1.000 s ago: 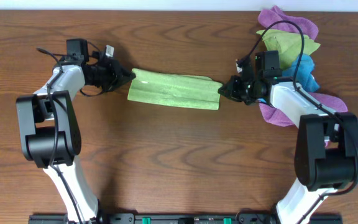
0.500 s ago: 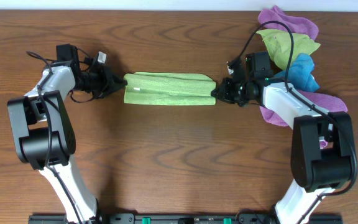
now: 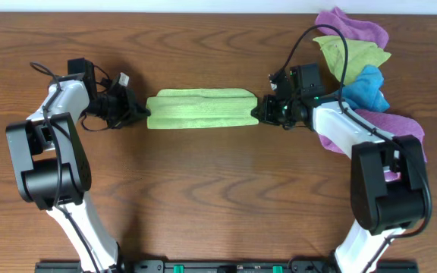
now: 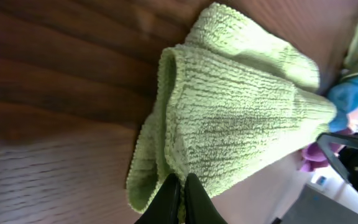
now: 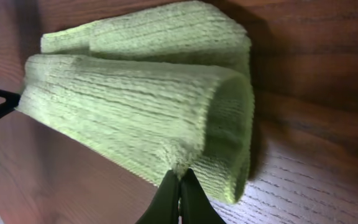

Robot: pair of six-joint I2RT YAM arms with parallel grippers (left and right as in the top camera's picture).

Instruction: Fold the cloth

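Observation:
The pinched edge is just above the cloth's lower layer, which lies flat on the tabletop, so it is time to open my left gripper.
The cloth (image 3: 199, 108), bright lime green, is stretched as a long folded band between my two grippers on the wooden table. My left gripper (image 3: 144, 114) is shut on the cloth's left end; in the left wrist view its black fingers (image 4: 166, 198) pinch the cloth (image 4: 241, 118) at its edge. At the band's right end my right gripper (image 3: 258, 112) is shut on it; the right wrist view has the cloth (image 5: 135, 106) doubled over into a rolled fold above that gripper (image 5: 179, 186).
A heap of other cloths lies at the back right: purple (image 3: 355, 26), duller olive-green (image 3: 355, 51), blue (image 3: 366, 87), and another purple one (image 3: 389, 125) under the right arm. The table's far edge (image 3: 203, 14) runs just behind.
Both grippers have carried the cloth a little to the left. The band has straightened and its fold has tightened.

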